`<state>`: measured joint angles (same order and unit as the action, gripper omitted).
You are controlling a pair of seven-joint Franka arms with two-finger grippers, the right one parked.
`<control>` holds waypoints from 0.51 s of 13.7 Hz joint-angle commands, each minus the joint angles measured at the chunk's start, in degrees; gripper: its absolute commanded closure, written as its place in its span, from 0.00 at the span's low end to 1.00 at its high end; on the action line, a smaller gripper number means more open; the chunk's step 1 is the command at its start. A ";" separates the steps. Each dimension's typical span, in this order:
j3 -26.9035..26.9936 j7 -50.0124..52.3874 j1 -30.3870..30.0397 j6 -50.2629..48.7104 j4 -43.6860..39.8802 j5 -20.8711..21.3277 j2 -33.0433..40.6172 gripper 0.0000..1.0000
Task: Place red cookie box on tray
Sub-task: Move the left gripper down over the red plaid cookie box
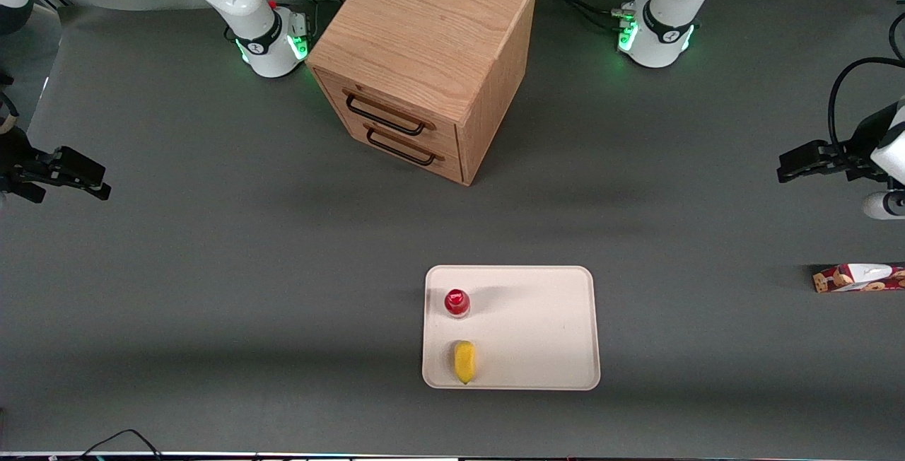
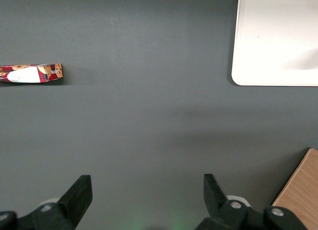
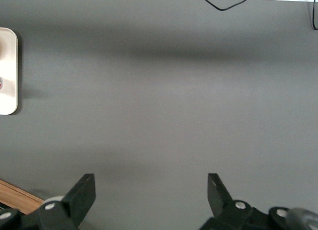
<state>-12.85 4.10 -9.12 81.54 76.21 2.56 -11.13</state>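
My left gripper is to grab the red cookie box next by its middle (image 1: 894,276) beside the white label, and then the box should go on the tray (image 1: 537,327).
The red cookie box (image 1: 859,278) (image 2: 31,73) lies flat on the grey table at the working arm's end, partly cut off by the front view's edge. The cream tray (image 1: 537,327) (image 2: 278,36) sits near the table's middle, nearer the front camera than the cabinet. My left gripper (image 1: 788,166) (image 2: 147,190) hangs open above bare table at the working arm's end, farther from the front camera than the box, with nothing between its fingers.
On the tray stand a small red-capped bottle (image 1: 457,302) and a yellow banana (image 1: 464,361). A wooden two-drawer cabinet (image 1: 424,58) (image 2: 300,190) stands at the back middle, between the arm bases.
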 commanded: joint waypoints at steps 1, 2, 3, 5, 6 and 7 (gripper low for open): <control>4.81 -1.36 3.82 0.20 1.39 -1.15 1.29 0.00; 5.20 -2.15 3.93 0.11 1.39 -1.94 1.29 0.00; 5.20 -2.95 4.02 0.37 1.13 -1.95 1.11 0.00; 6.42 -7.23 4.02 1.60 0.69 -1.51 0.07 0.00; 8.61 -11.44 3.94 3.00 0.69 -1.16 -0.64 0.00; 10.89 -17.66 3.67 4.23 0.69 -1.16 -1.69 0.00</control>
<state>-6.43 -4.67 -5.93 83.33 76.37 1.47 -11.66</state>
